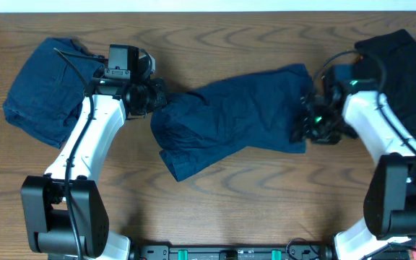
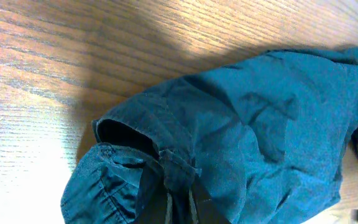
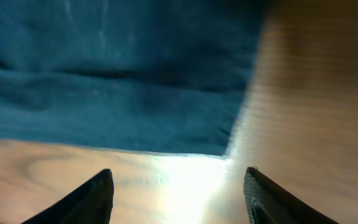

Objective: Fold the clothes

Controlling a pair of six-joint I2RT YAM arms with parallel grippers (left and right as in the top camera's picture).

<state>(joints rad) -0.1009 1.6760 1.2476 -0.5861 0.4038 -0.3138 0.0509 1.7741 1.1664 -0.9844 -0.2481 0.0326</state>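
I need to spread the navy garment flat for folding, so next my right gripper needs to grab it by its hem corner [image 1: 300,149] [image 3: 219,145], opposite my left gripper.
A navy trouser-like garment [image 1: 237,119] lies crumpled across the middle of the table. My left gripper [image 1: 152,95] is shut on its left waistband end; in the left wrist view the fingers [image 2: 179,202] pinch a fold of the navy cloth [image 2: 253,137]. My right gripper [image 1: 310,130] is open and empty at the garment's right end, just off its corner. In the right wrist view the spread fingers [image 3: 178,186] sit over bare wood below the cloth's hem [image 3: 123,99].
A folded navy garment [image 1: 45,90] lies at the far left behind my left arm. A black garment [image 1: 403,68] is heaped at the far right under my right arm. The wooden table [image 1: 215,217] shows in front.
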